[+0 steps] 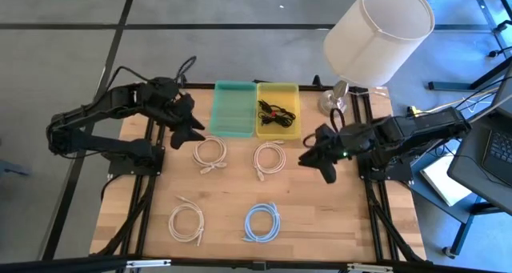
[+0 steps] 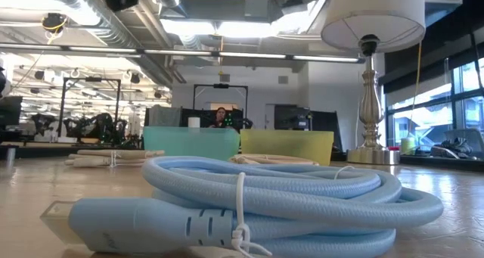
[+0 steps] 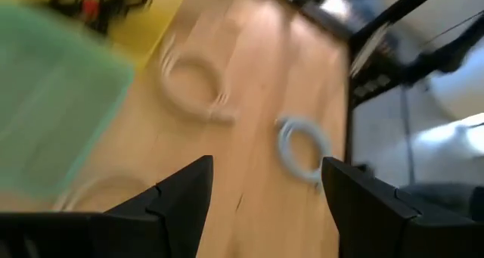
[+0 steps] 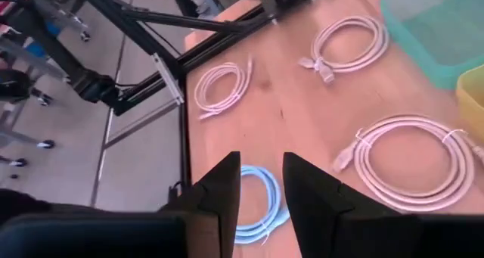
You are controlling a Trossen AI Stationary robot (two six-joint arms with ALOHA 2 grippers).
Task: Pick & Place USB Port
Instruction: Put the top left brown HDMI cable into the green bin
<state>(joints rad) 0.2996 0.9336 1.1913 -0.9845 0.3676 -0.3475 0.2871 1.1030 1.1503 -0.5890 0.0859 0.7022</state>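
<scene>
My left gripper is to grab the white coil beside the green bin (image 1: pixel 234 109) (image 3: pixel 53 99) next, by its bundled pieces of cable, to set the coil in that bin.
Four coiled USB cables lie flat on the wooden table: a white one (image 1: pixel 210 154), a second white one (image 1: pixel 270 158), a third white one (image 1: pixel 186 222) and a light blue one (image 1: pixel 262 222) near the near edge. The blue coil (image 2: pixel 265 205) fills the low view. A black cable (image 1: pixel 276 114) lies in the yellow bin (image 1: pixel 288 131). My left gripper (image 1: pixel 190 129) (image 3: pixel 266 167) hovers open beside the green bin (image 1: pixel 234 109), above the first white coil. My right gripper (image 1: pixel 314 157) (image 4: pixel 262 163) hangs narrowly open to the right of the second white coil (image 4: pixel 412 163), holding nothing.
The green and yellow bins stand side by side at the far edge. A table lamp (image 1: pixel 376 33) with a white shade stands at the far right corner, its base (image 2: pixel 370 156) next to the yellow bin. Bare wood lies between the coils.
</scene>
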